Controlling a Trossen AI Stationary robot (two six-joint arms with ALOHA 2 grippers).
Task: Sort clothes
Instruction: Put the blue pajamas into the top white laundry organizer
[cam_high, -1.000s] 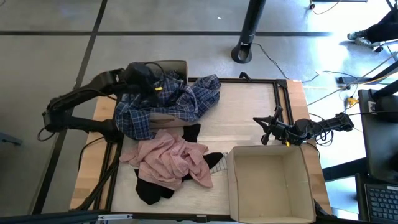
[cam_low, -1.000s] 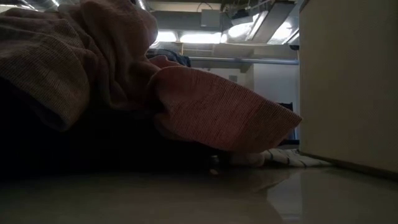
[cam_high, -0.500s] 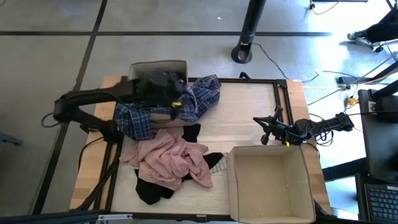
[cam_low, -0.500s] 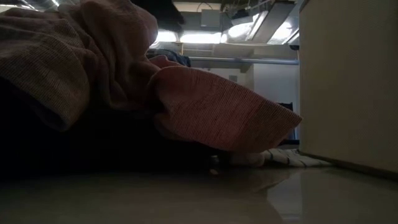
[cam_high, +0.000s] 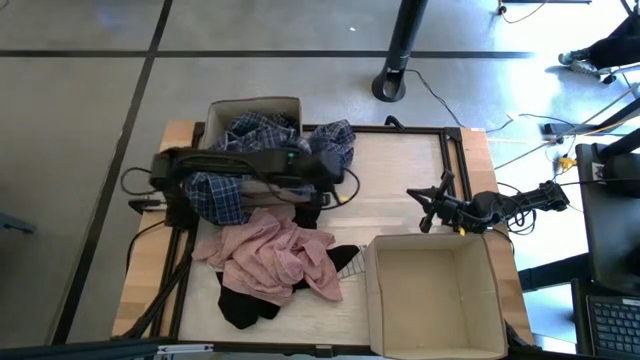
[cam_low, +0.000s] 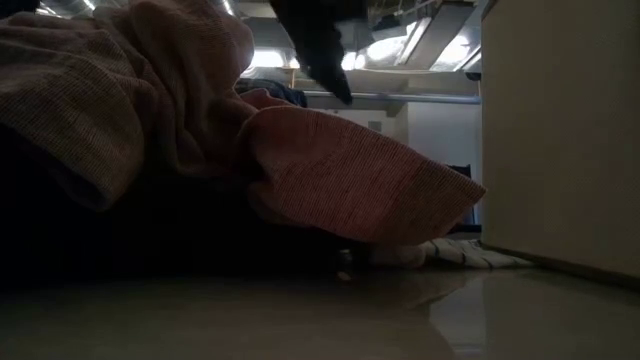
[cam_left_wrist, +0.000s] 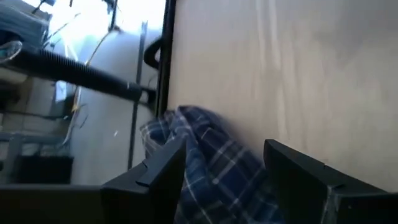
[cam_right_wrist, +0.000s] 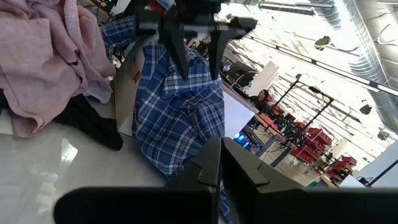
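Note:
I need to grab the shirt next with my left gripper by its bunched end (cam_high: 338, 133) that stands up off the wood, as the plaid shirt hangs slack (cam_high: 218, 197) over the box's side.
A blue-white plaid shirt (cam_high: 218, 193) (cam_right_wrist: 180, 106) lies partly in the far-left cardboard box (cam_high: 282, 104) and hangs over its side onto the table. My left gripper (cam_high: 338, 185) (cam_right_wrist: 199, 73) (cam_left_wrist: 224, 149) hovers open above the shirt's right part, fingers slanting down. A pale pink garment (cam_high: 275, 255) (cam_low: 330, 180) lies heaped in front of the shirt, on top of black pieces (cam_high: 245, 305), one with white stripes (cam_high: 347, 262). My right gripper (cam_high: 428, 207) (cam_right_wrist: 219, 155) waits shut at the table's right.
An open cardboard box (cam_high: 430, 285) (cam_low: 560, 130) stands at the near right, close to the pink heap. Bare wood (cam_high: 395, 165) lies between the shirt and my right arm. A black pole base (cam_high: 392, 85) stands on the floor beyond the far edge.
My left gripper has swung from over the far-left box toward the table's right, across the plaid shirt, sinking a little and rolling about its own line. It now shows at the top of the low view. The clothes have kept their places.

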